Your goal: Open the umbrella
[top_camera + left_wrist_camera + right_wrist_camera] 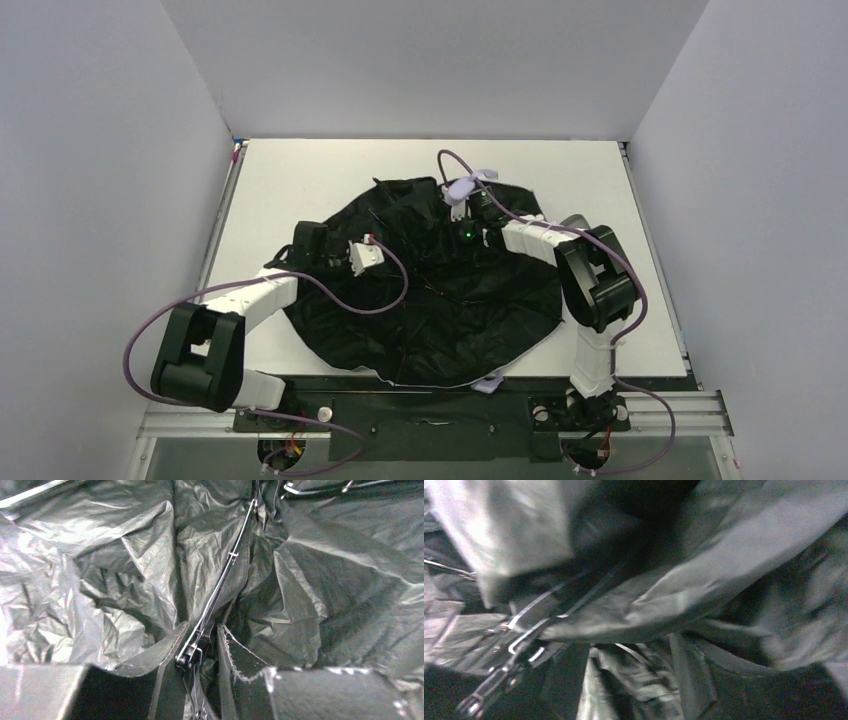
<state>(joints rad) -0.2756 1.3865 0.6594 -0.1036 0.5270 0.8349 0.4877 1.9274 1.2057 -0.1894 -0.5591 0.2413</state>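
My right gripper is to grab the umbrella (440, 310) next, just below its pale handle. The ribs then stay free for my left gripper to open the umbrella.
The umbrella (440, 310) lies spread over the table, its black inside facing up. Its pale handle with loop strap (466, 184) sticks out at the far edge. My left gripper (385, 262) reaches into the canopy from the left. In the left wrist view its fingers (165, 652) stand close on either side of a thin metal rib (215, 592), with fabric folds between them. My right gripper (462, 208) sits just below the handle. The right wrist view is blurred; its fingers (691, 675) have bunched black fabric (639, 680) between them, with metal ribs (524, 625) to the left.
White walls enclose the table (300, 170) on the left, back and right. The canopy's pale outer edge (490, 383) hangs over the near table edge by the arm bases. Purple cables (380, 300) loop over the fabric.
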